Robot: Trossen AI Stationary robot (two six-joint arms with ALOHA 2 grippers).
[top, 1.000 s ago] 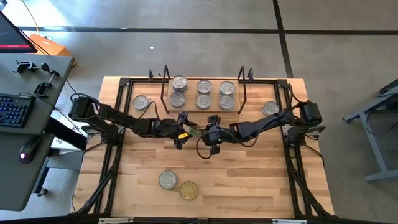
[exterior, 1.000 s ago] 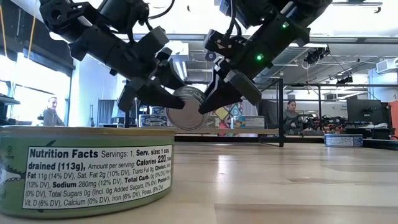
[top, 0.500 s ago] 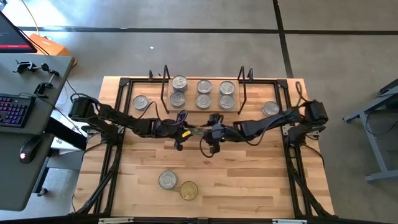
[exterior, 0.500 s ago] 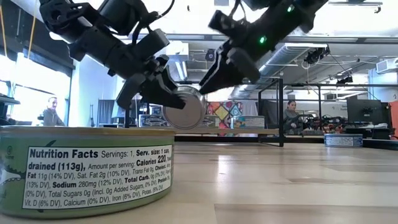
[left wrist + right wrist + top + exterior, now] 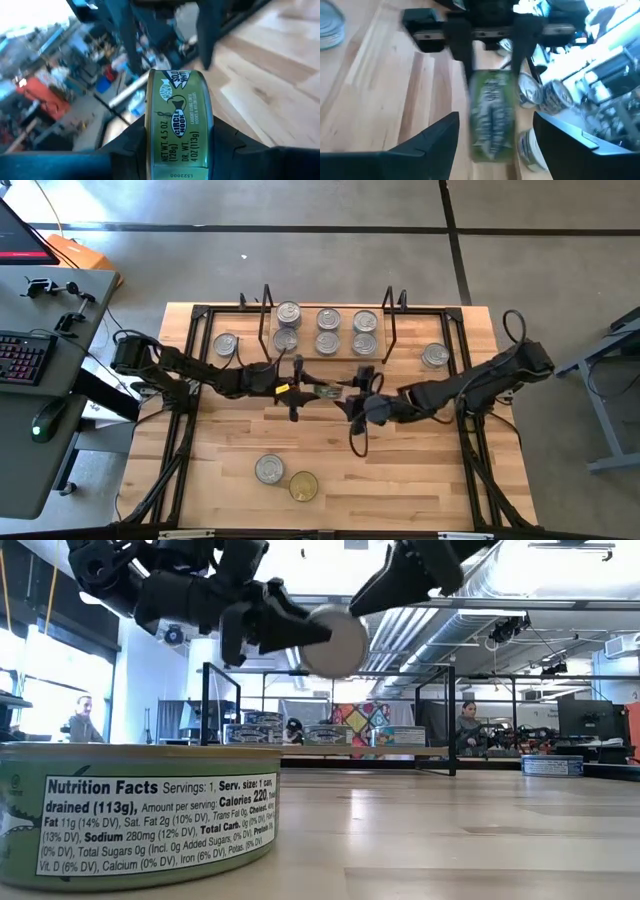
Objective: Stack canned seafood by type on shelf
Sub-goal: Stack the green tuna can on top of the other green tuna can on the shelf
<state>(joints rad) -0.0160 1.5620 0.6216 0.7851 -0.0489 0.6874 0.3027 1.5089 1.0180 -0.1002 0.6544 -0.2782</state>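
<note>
My right gripper should next grab the green-labelled tin by its flat round ends to stack it by type on the shelf [image 5: 325, 357].
A green-labelled tin of canned seafood [image 5: 177, 125] stands on edge in the air over the table's middle, with my left gripper [image 5: 312, 391] shut on it. In the low view the tin's silver lid [image 5: 335, 640] faces the camera. My right gripper [image 5: 356, 398] hangs open just right of the tin, apart from it. The shelf [image 5: 325, 357], a light-wood board between black wire frames, stands at the far middle with several silver-lidded tins [image 5: 328, 330] on it. My left gripper pinches the tin by its two flat ends [image 5: 150, 130], one finger [image 5: 131, 147] on each lid. The fingers come about level from the table's left. The tin is lifted clear of the table, on edge, its label wall toward the wrist camera.
Loose tins lie on the table: one left of the shelf [image 5: 227, 345], one right of it [image 5: 435, 356], a silver one [image 5: 269, 470] and a gold one [image 5: 304, 486] near the front edge. Bare wood lies between these and the arms.
The tin has passed from my right gripper to my left. The left has shut on it and raised it while tipping up toward level. The right has opened, let go, and drawn back up and toward the table's right.
</note>
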